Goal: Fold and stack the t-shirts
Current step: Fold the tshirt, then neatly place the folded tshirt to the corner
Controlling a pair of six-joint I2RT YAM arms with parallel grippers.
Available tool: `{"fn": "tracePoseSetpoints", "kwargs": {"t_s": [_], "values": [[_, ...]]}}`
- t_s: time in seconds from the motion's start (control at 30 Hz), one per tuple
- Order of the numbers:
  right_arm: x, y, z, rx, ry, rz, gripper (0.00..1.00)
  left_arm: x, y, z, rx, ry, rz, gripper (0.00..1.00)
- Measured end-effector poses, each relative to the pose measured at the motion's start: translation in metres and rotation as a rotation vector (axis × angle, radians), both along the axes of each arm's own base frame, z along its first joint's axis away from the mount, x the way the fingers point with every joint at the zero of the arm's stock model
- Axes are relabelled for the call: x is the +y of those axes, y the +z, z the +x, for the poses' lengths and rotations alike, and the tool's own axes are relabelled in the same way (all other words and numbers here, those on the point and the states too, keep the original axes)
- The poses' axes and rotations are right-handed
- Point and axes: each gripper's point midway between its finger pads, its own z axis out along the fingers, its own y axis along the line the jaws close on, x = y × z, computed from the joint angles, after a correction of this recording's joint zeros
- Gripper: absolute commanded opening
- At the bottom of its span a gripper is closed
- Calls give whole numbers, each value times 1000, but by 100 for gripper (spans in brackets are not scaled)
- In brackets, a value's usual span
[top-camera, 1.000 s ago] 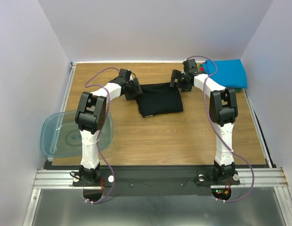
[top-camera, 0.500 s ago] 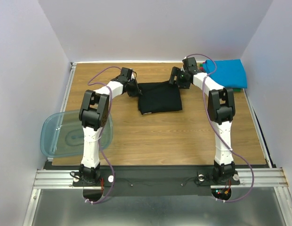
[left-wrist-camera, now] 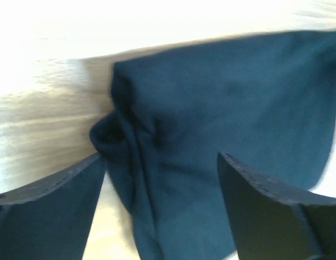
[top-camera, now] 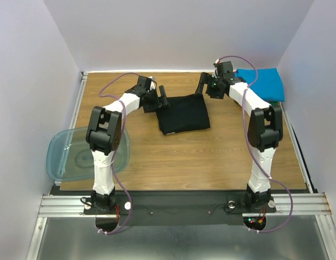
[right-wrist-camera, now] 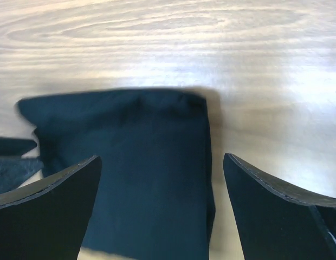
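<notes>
My right gripper will next grab the folded black t-shirt by its side edge nearest the blue t-shirt [top-camera: 263,84], to stack the black t-shirt there.
A black t-shirt [top-camera: 184,112] lies folded into a rough square on the wooden table. My left gripper [top-camera: 160,99] hovers open at its left edge; the left wrist view shows its bunched corner [left-wrist-camera: 130,141] between the spread fingers of the gripper [left-wrist-camera: 160,158]. Open as well, my right gripper [top-camera: 204,86] hangs over the shirt's far right corner. In the right wrist view the black cloth [right-wrist-camera: 146,162] lies flat below that gripper [right-wrist-camera: 162,158], and neither finger touches it. A bright blue t-shirt [top-camera: 263,84] lies folded at the back right.
A translucent blue-green plastic tub [top-camera: 70,157] overhangs the table's left edge [top-camera: 77,114] beside the left arm. White walls close in the table at the back and both sides. Bare wood [top-camera: 200,157] stretches between the black shirt and the arm bases.
The left gripper closed at the shirt's left edge, then opened wide again. The right arm swung its elbow rightward and its gripper drew back a little. The black shirt stayed in place.
</notes>
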Motion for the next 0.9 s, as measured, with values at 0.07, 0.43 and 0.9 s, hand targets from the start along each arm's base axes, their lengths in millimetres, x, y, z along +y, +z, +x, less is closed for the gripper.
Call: {"fn": "tracePoseSetpoints", "kwargs": {"t_s": [0.07,0.43,0.9], "values": [[-4,19,-12,-24,1,-2,100,2,15,-4,-15,-5,8,98],[-16,-19,-65,89,5,-54,97,36,106,-94,-178,26,-42,98],[12,-72,-64,154,-3,-157,52,97,90,-234,-190,187,-80,98]]}}
